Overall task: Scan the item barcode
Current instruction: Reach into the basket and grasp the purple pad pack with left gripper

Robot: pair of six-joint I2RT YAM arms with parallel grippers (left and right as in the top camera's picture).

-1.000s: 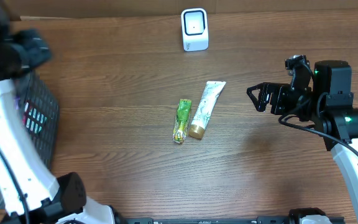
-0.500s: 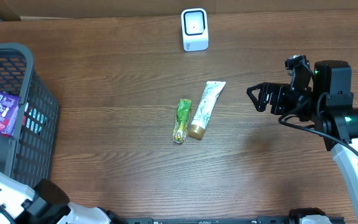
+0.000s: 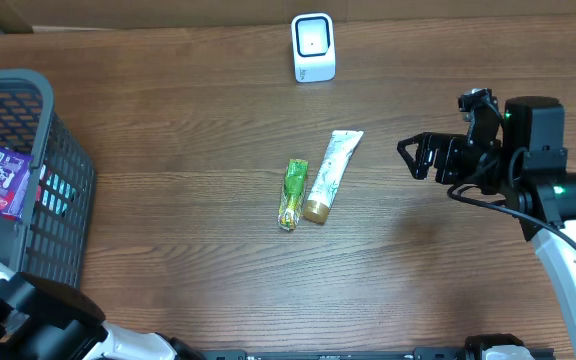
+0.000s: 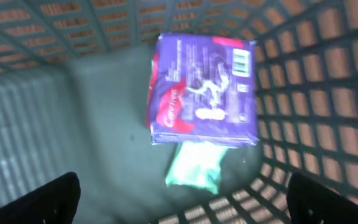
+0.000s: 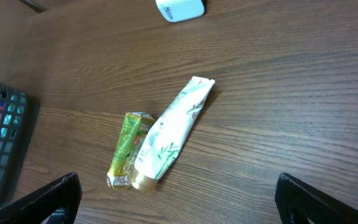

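Observation:
The purple packet (image 4: 207,90) needs to be grabbed next by its red-logo edge (image 4: 169,108) with my left gripper, so that the barcode stays uncovered and can be scanned.
A purple packet (image 4: 207,90) lies loose in the grey basket (image 4: 36,124), barcode side up, on top of a mint-green packet (image 4: 194,165). My left gripper (image 4: 182,205) hangs open over the basket floor, apart from both packets. On the table lie a white tube (image 3: 330,175) and, touching its left side, a green packet (image 3: 293,194). The white scanner (image 3: 313,47) stands at the table's far edge. My right gripper (image 3: 418,158) is open and empty, well to the right of the tube. The right wrist view shows the tube (image 5: 173,134) ahead of the right gripper (image 5: 179,202).
The grey basket (image 3: 63,215) stands at the table's left edge, with the purple packet (image 3: 0,180) inside. My left arm (image 3: 38,310) reaches up from the bottom left corner. Bare wooden table (image 3: 188,130) lies between the basket and the two items.
My left arm has moved left and lowered its gripper into the basket, and its jaws have opened wider. The purple packet now lies uncovered in the basket. The right arm has not moved.

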